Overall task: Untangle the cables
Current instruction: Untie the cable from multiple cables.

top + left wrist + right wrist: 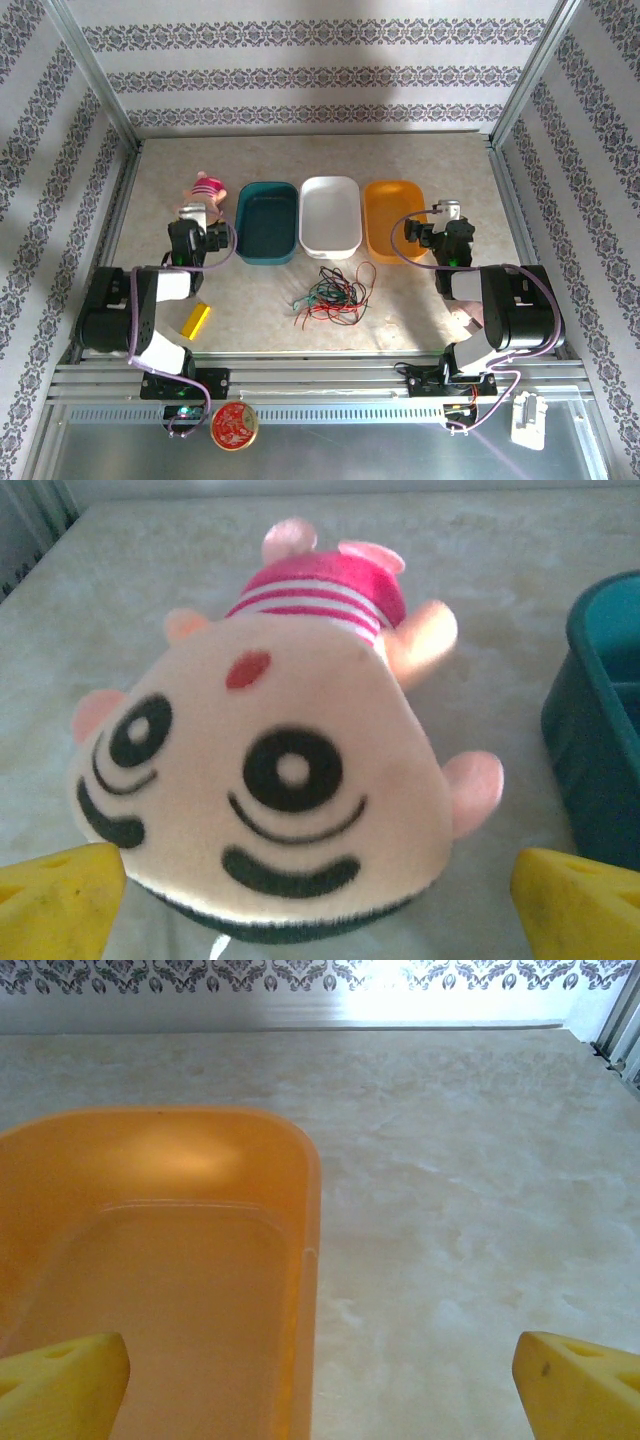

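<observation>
The cables lie in a heap. My right gripper should next grip a single red wire at a bend (363, 265), on the heap's side toward the white bin, to untangle it.
The cables (330, 294) lie as one tangled heap of thin red, green and black wires on the table, in front of the white bin and between the two arms. My left gripper (193, 215) is well to the left of them, open, its yellow fingertips (60, 900) spread wide either side of a plush toy (260, 780) with nothing gripped. My right gripper (447, 212) is to the right of the heap, open too, one yellow fingertip (60, 1385) over the orange bin (150, 1260) and the other over bare table.
Three bins stand in a row behind the cables: teal (267, 221), white (331, 216), orange (395, 217). A pink striped plush (207, 190) lies left of the teal bin. A yellow block (196, 321) rests near the left arm. A red round tin (233, 427) sits on the front rail.
</observation>
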